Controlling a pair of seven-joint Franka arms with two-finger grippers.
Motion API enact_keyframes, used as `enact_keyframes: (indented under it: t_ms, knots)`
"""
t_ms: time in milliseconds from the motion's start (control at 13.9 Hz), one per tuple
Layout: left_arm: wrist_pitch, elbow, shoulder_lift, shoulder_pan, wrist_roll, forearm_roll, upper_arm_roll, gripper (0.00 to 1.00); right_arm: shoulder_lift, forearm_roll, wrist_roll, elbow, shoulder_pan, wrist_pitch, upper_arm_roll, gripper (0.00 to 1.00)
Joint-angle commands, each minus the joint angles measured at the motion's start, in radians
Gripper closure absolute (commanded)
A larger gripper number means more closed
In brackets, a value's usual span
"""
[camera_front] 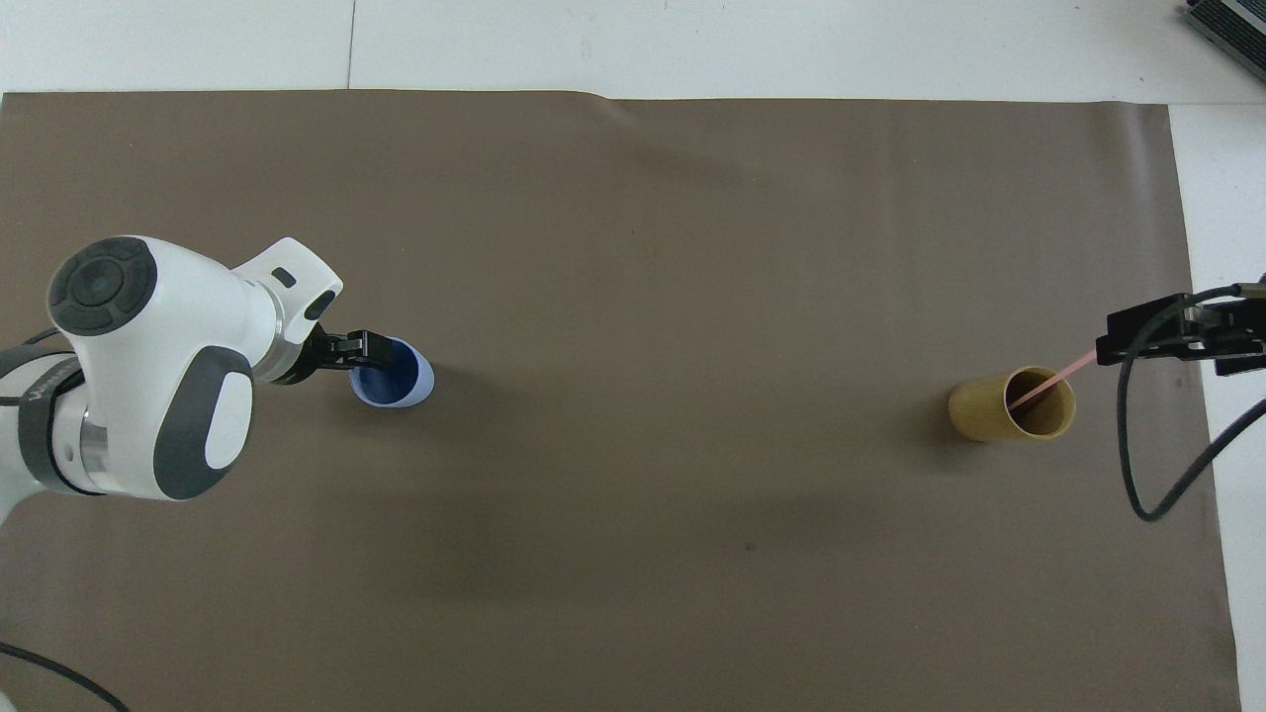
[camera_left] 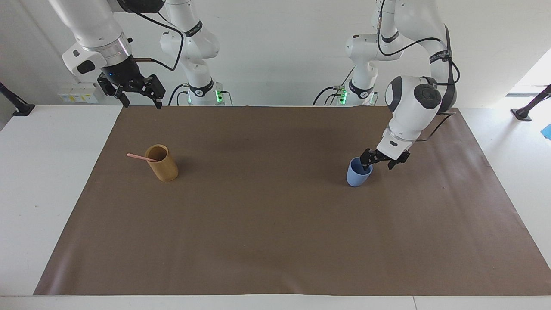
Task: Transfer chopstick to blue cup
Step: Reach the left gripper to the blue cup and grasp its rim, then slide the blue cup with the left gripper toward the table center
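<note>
My left gripper grabs the blue cup by its rim (camera_front: 423, 361) next, to set it where the chopstick (camera_front: 1053, 381) drops in.
The blue cup (camera_left: 357, 175) stands upright on the brown mat toward the left arm's end; it also shows in the overhead view (camera_front: 404, 384). My left gripper (camera_left: 379, 162) is open and low at the cup's rim, one finger over the mouth and the other outside the wall; it also shows from above (camera_front: 372, 348). A pale pink chopstick (camera_left: 141, 157) leans in the tan cup (camera_left: 163, 168) toward the right arm's end, its top sticking out over the rim (camera_front: 1056, 380). My right gripper (camera_left: 141, 101) is open and empty, high above the mat's edge nearest the tan cup.
The brown mat (camera_left: 267, 224) covers most of the white table. The tan cup (camera_front: 999, 413) and the blue cup stand far apart. A black cable (camera_front: 1137, 465) hangs from the right arm beside the tan cup.
</note>
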Motion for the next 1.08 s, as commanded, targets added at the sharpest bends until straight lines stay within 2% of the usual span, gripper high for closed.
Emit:
enact_keyframes:
  t_ms: [0, 72, 215, 646, 789, 861, 1004]
  knots:
    - [0.056, -0.055, -0.006, -0.024, -0.009, -0.013, 0.014, 0.05, -0.020, 0.015, 0.000, -0.027, -0.012, 0.021, 0.001, 0.00]
    - [0.061, -0.055, -0.008, -0.026, -0.009, -0.013, 0.014, 0.41, -0.019, 0.015, 0.000, -0.027, -0.012, 0.021, 0.001, 0.00]
    - [0.062, -0.055, -0.006, -0.027, -0.002, -0.013, 0.014, 1.00, -0.020, 0.015, 0.000, -0.027, -0.012, 0.021, 0.001, 0.00]
    - [0.046, -0.024, -0.002, -0.039, 0.007, -0.012, 0.015, 1.00, -0.020, 0.015, 0.000, -0.027, -0.012, 0.021, -0.001, 0.00]
    - [-0.003, 0.041, -0.006, -0.049, -0.003, -0.012, 0.012, 1.00, -0.020, 0.015, 0.000, -0.027, -0.012, 0.021, -0.001, 0.00]
    - [-0.092, 0.106, -0.005, -0.068, -0.009, -0.009, 0.014, 1.00, -0.020, 0.015, 0.000, -0.027, -0.012, 0.021, -0.001, 0.00]
    - [-0.180, 0.195, 0.015, -0.119, -0.073, 0.001, 0.012, 1.00, -0.020, 0.015, 0.000, -0.027, -0.012, 0.021, -0.001, 0.00]
